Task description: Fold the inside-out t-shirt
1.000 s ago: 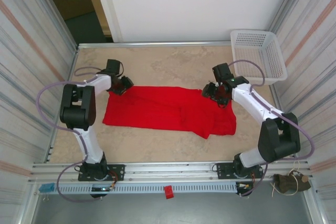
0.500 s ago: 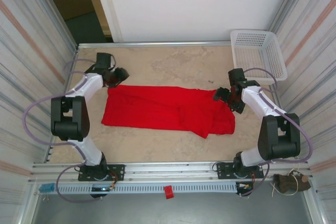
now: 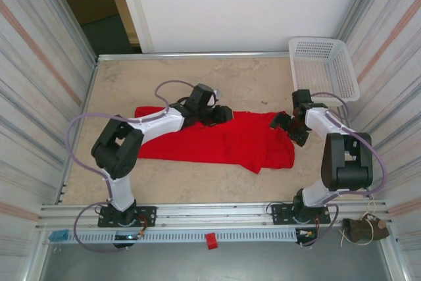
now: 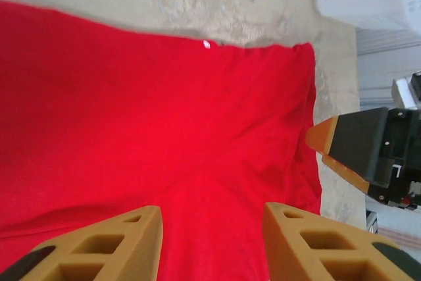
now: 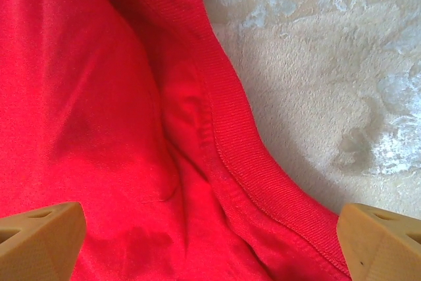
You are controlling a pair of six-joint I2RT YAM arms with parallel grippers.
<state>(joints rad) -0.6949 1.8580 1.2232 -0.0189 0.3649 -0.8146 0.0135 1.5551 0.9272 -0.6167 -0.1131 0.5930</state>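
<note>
The inside-out t-shirt (image 3: 217,141) needs its basket-side end folded inward. My right gripper should next grab it by the ribbed hem at its basket-side end (image 3: 291,141).
The inside-out t-shirt (image 3: 217,141) lies flat across the middle of the table as a wide red band. Its small white tag (image 4: 206,44) sits at the far edge. My left gripper (image 3: 222,115) reaches over the shirt's upper middle. In the left wrist view it (image 4: 210,245) is open above the red cloth, holding nothing. My right gripper (image 3: 290,128) hovers at the shirt's right end. Seen from the right wrist, it (image 5: 210,248) stands wide open over a ribbed hem (image 5: 243,162), and nothing is pinched.
A white lattice basket (image 3: 324,41) stands at the back right corner, close behind the right arm. Beige tabletop (image 3: 197,80) shows beyond the shirt, and more of it runs along the shirt's near side. Corrugated walls close in both sides.
The left arm swung from the shirt's far-left corner to over its upper middle. The right gripper opened wide and shifted slightly right, to the shirt's edge.
</note>
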